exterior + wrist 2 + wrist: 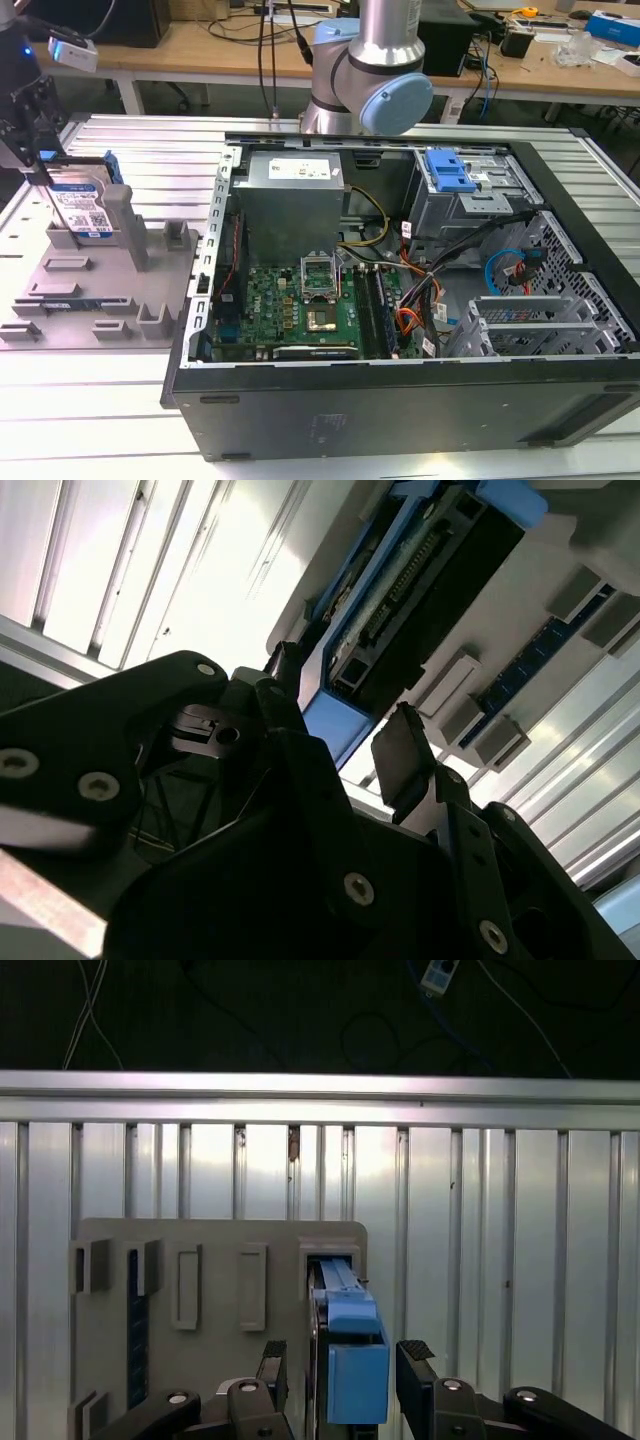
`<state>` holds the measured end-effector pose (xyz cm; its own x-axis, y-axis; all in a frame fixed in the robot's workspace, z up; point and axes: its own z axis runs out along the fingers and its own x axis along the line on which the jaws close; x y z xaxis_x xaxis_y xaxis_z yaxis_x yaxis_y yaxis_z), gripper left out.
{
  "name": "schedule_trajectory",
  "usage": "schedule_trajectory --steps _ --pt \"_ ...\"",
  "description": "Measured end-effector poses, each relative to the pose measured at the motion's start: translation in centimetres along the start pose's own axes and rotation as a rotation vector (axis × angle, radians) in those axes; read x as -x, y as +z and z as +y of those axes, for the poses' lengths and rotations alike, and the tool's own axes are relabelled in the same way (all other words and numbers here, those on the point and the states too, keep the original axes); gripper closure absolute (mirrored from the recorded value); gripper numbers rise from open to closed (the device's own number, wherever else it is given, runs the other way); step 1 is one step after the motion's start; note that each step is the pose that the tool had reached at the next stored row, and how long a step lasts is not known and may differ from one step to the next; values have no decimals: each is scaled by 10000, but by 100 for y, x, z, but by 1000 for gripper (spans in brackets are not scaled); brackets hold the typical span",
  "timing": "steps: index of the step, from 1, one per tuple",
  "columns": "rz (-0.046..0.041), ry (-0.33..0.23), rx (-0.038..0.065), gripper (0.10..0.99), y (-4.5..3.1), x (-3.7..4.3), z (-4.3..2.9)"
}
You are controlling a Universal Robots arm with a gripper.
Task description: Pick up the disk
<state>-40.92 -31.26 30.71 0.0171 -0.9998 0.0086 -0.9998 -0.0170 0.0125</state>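
Observation:
My gripper's fingers are down on both sides of the disk's blue bar [355,1380]. They would hold the disk if they closed now. My gripper needs to close on the disk now.
The disk [82,208] stands on edge in a slot of the grey fixture [100,290], at the exterior view's left, its white-and-blue label facing out. My gripper [38,165] hangs just above its far end. In the first wrist view the disk's blue rail [355,1380] lies between the two black fingertips [415,1355], with a small gap on each side; the gripper [345,1352] is open. The second wrist view shows the same straddle: gripper [345,720], disk [420,590] with its connector edge showing.
An open computer case [400,300] with motherboard, power supply and cables takes up the middle and right. A blue drive-bay bracket [449,170] sits at its back. The arm's base [370,70] rises behind it. Upright posts [125,225] stand beside the disk on the ribbed metal table [90,400].

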Motion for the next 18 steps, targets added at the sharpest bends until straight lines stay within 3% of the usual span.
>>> schedule_trajectory --steps 10,12,14,15,18 --pt "1 -38 1 529 67 2 -1" --pt "1 -38 -2 608 70 2 -1" --pt "0 -38 -10 608 71 3 -1" --pt "0 -38 -13 678 72 3 -1" --pt "1 -38 -15 678 71 3 -1"
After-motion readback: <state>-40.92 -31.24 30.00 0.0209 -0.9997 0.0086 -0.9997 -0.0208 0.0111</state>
